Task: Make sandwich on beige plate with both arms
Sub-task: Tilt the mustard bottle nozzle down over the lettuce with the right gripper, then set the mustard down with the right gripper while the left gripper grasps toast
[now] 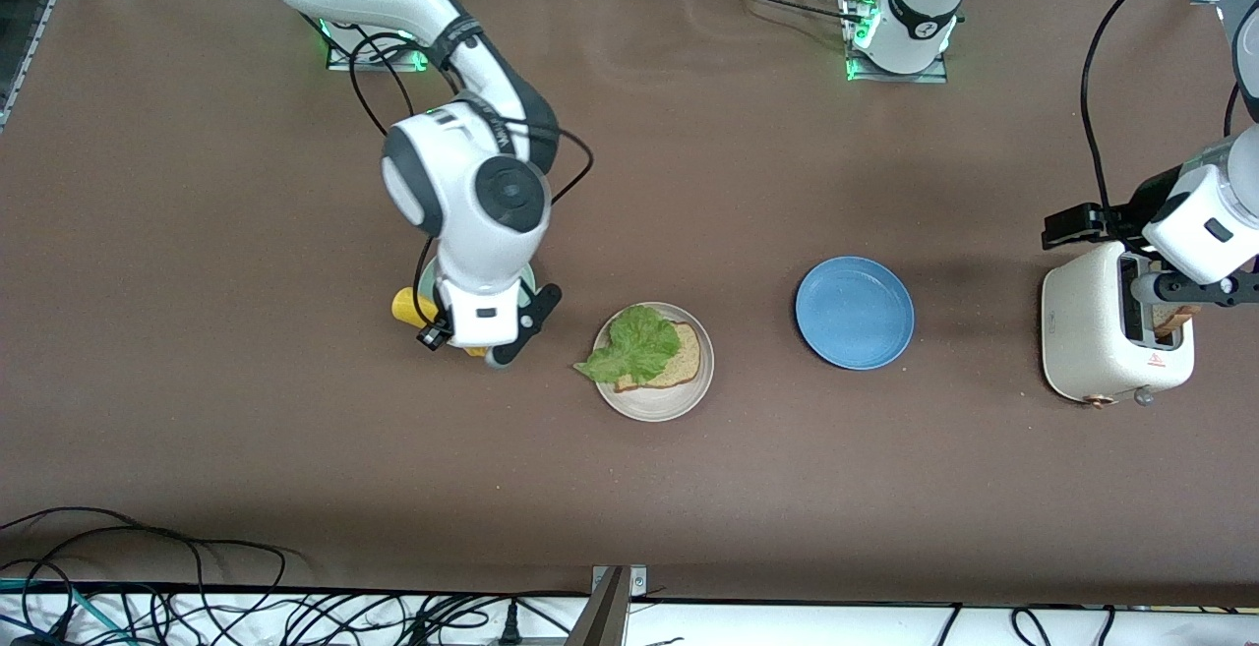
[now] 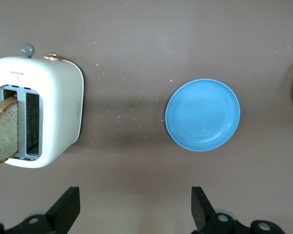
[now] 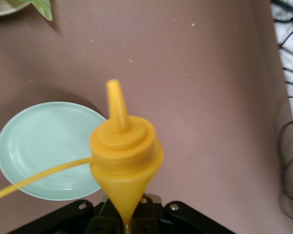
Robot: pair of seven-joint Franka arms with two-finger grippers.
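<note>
I will next use my left gripper to grab the bread slice by its exposed top end (image 1: pixel 1172 320), because the slice's lower part is hidden by the toaster slot.
The beige plate (image 1: pixel 654 400) holds one slice of speckled brown bread (image 1: pixel 684 361) with a ruffled lettuce leaf (image 1: pixel 634 343) on top. A second bread slice (image 2: pixel 5 129) stands in a slot of the white toaster (image 1: pixel 1092 331) at the left arm's end of the table. My left gripper (image 1: pixel 1190 289) hangs open and empty above the toaster; its fingers (image 2: pixel 66 207) frame bare table. My right gripper (image 1: pixel 472 336) is shut on a yellow squeeze bottle (image 3: pixel 124 151) above the mint-green plate (image 3: pixel 44 148), beside the beige plate toward the right arm's end.
A blue plate (image 1: pixel 854 312) lies bare between the beige plate and the toaster. Loose cables (image 1: pixel 197 587) run along the table edge nearest the front camera. The lettuce tip (image 3: pixel 41 7) overhangs the beige plate's rim toward the mint-green plate.
</note>
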